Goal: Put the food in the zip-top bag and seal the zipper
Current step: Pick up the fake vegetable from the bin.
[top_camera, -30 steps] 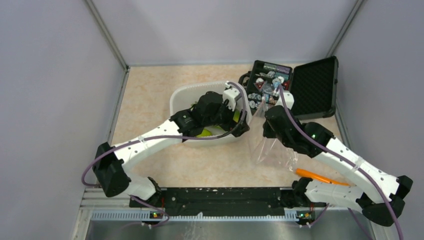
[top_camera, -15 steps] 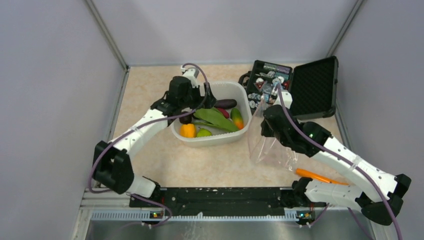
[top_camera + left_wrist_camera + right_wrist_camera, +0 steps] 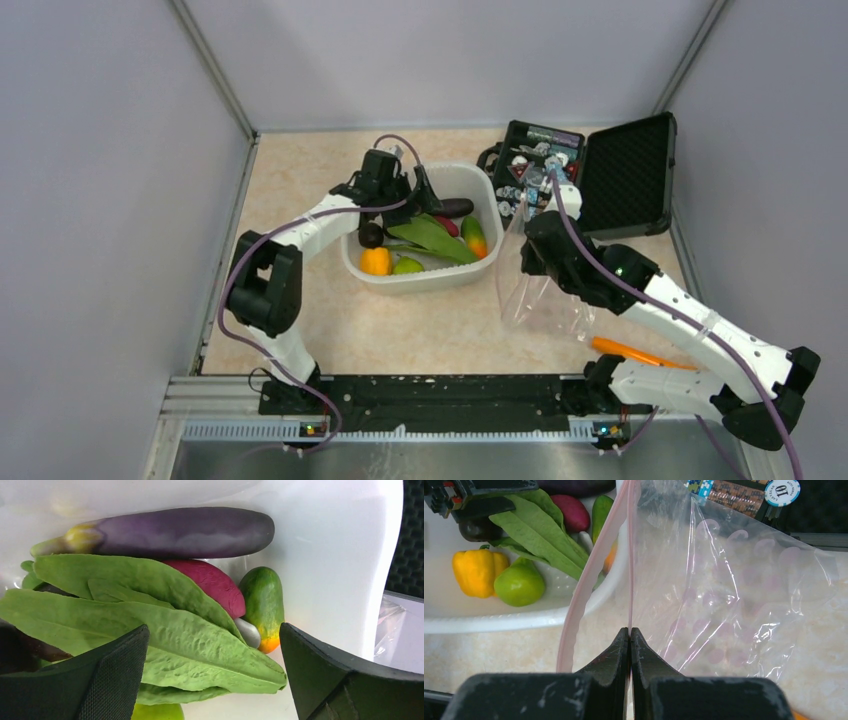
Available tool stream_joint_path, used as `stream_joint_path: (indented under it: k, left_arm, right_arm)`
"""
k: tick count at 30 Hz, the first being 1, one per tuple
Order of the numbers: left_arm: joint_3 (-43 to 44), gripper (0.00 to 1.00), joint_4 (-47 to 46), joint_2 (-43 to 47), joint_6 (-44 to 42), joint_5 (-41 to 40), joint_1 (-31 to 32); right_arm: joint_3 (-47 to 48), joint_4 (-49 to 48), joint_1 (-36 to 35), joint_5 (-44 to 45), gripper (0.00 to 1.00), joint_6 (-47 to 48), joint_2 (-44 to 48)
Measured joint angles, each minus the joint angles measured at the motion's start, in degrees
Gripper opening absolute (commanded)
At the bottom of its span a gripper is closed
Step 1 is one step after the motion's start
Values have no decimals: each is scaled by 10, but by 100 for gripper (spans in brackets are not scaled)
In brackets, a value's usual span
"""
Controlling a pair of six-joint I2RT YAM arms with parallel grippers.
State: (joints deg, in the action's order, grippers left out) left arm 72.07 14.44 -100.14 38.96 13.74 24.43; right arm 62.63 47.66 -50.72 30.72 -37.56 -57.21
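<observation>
Next, my left gripper grabs the purple eggplant (image 3: 175, 532) across its thick body near the rounded end (image 3: 228, 532), so the stem end stays free to enter the zip-top bag first.
The food lies in a white tub (image 3: 432, 283): a long green leafy piece (image 3: 150, 625), a purple eggplant (image 3: 175, 532), a green-orange fruit (image 3: 262, 605), a whitish piece (image 3: 247, 631), a yellow pepper (image 3: 474, 572) and a green fruit (image 3: 519, 584). My left gripper (image 3: 212, 630) is open and empty just above the leafy piece, at the tub's back left (image 3: 412, 190). My right gripper (image 3: 629, 630) is shut on one lip of the clear zip-top bag (image 3: 734, 590) and holds it up right of the tub. The pinkish zipper (image 3: 589, 575) gapes open.
An open black case (image 3: 620, 175) with chips stands at the back right, close behind the bag. An orange stick-like object (image 3: 640, 353) lies by the right arm's base. Grey walls close in the left, back and right sides.
My left arm has pulled back from over the tub's right half to its back left, uncovering the food. The right gripper and bag have hardly moved.
</observation>
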Motion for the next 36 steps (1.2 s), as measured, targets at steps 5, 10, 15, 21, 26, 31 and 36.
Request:
stream_joint_path:
  k: [5, 10, 15, 21, 26, 31, 36]
  left_arm:
    - [0, 99, -32, -2, -32, -4, 7]
    - [4, 99, -104, -3, -185, 4, 21]
    - [59, 96, -121, -48, -337, 45, 25]
    - [116, 87, -98, -140, -443, 84, 26]
    - [141, 89, -73, -182, -499, 87, 27]
    - [150, 87, -58, -188, -534, 63, 34]
    - [155, 83, -56, -200, -563, 33, 49]
  right_arm:
    - [0, -2, 0, 0, 0, 2, 0]
    - [-4, -7, 0, -2, 0, 7, 0]
    - [-4, -15, 0, -2, 0, 15, 0]
    - [-4, -17, 0, -5, 0, 16, 0]
    - [-4, -16, 0, -5, 0, 16, 1]
    - [-4, -17, 0, -6, 0, 16, 4]
    - [-4, -18, 0, -8, 0, 16, 6]
